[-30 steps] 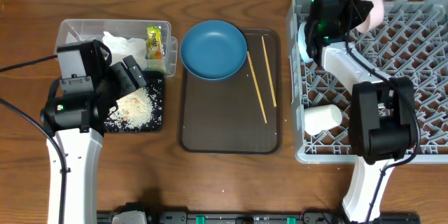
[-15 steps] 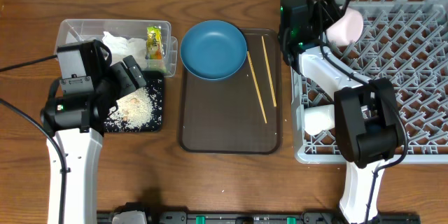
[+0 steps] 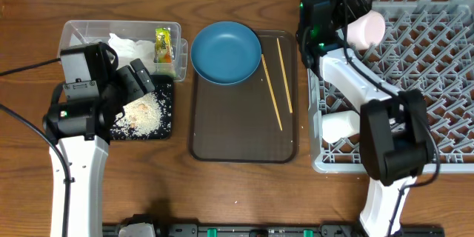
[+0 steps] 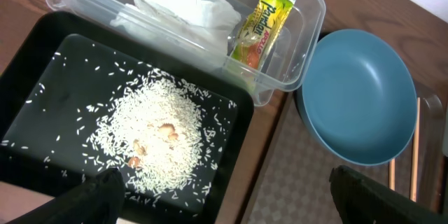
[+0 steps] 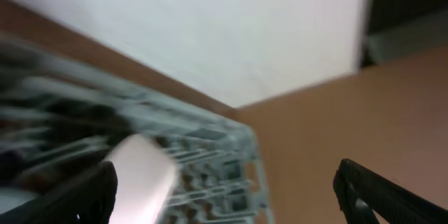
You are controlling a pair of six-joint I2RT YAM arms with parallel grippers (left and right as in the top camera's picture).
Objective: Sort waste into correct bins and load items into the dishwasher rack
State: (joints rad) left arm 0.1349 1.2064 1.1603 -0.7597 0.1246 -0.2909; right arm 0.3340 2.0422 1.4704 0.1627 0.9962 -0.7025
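I will tilt the dark blue bowl into the dishwasher rack (image 3: 444,96), so next I will pinch the bowl's rim on the chopstick side with my right gripper.
A crumpled tissue (image 4: 183,3) and a yellow snack wrapper (image 4: 260,26) lie in the clear tub (image 3: 78,28). Rice crumbs (image 4: 157,136) are heaped in the black tray (image 3: 164,122). My left gripper (image 4: 241,203) hangs open over that tray's back edge. The dark blue bowl (image 3: 226,52) and two chopsticks (image 3: 271,92) rest on the brown tray. In the dishwasher rack (image 3: 444,96) lie a white cup (image 3: 341,126) and a pink bowl (image 3: 366,26). My right gripper (image 3: 322,7) is open at the rack's back left corner, the blurred bowl (image 5: 140,175) by its left finger.
The brown serving tray (image 3: 244,144) sits between the bins and the rack, its near half bare. The table's back edge meets a white wall just behind the rack. Bare wood runs along the front of the table.
My right gripper has opened and swung left from over the rack's back to its back left corner. The pink bowl now lies a little further left. The left arm has not moved.
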